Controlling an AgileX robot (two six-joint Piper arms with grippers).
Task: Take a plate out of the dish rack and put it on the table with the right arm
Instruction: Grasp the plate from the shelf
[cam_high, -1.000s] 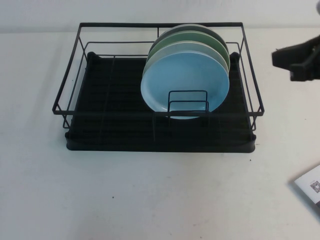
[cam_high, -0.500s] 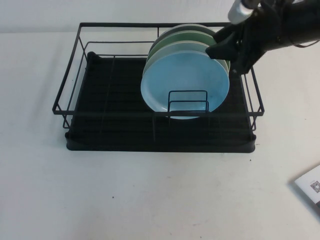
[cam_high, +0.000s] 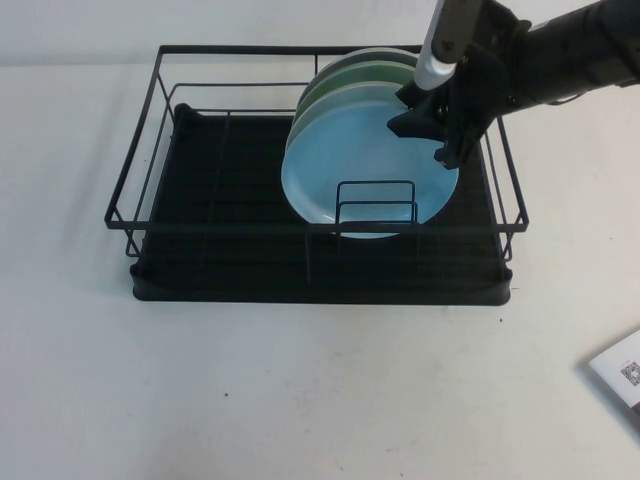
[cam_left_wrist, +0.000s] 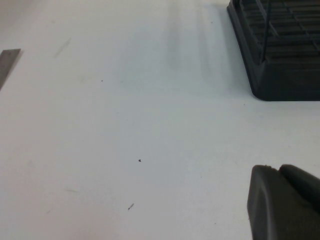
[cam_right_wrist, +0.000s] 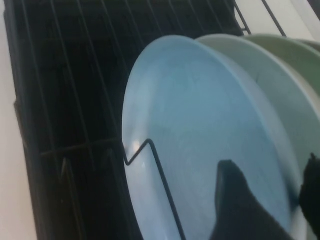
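Observation:
I need to grab the blue plate by its exposed upper rim (cam_high: 441, 142) next with my right gripper, because other plates stand close behind and a wire divider (cam_high: 376, 205) crosses its front.
The sky-blue plate (cam_high: 350, 165) stands upright at the front of a stack in the black wire dish rack (cam_high: 138, 150), behind a small wire divider (cam_high: 376, 205). My right gripper (cam_high: 420, 140) is open at the plate's upper right rim. In the right wrist view one finger (cam_right_wrist: 232, 200) lies over the blue plate's face (cam_right_wrist: 190, 125) and the other is behind its rim, so the gripper (cam_right_wrist: 270, 170) straddles the rim. My left gripper (cam_left_wrist: 277, 172) is shut and empty over the white table (cam_left_wrist: 125, 125), near a corner of the rack (cam_left_wrist: 280, 60); it is out of the high view.
A cream-white plate (cam_high: 308, 118) and green plates (cam_high: 350, 80) stand right behind the blue one; they also show in the right wrist view (cam_right_wrist: 295, 60). A paper with a QR code (cam_high: 620, 372) lies at the table's (cam_high: 300, 380) front right edge.
My right arm has swung in from the far right, over the rack's right side, and down onto the blue plate's upper right rim. The plates have not moved.

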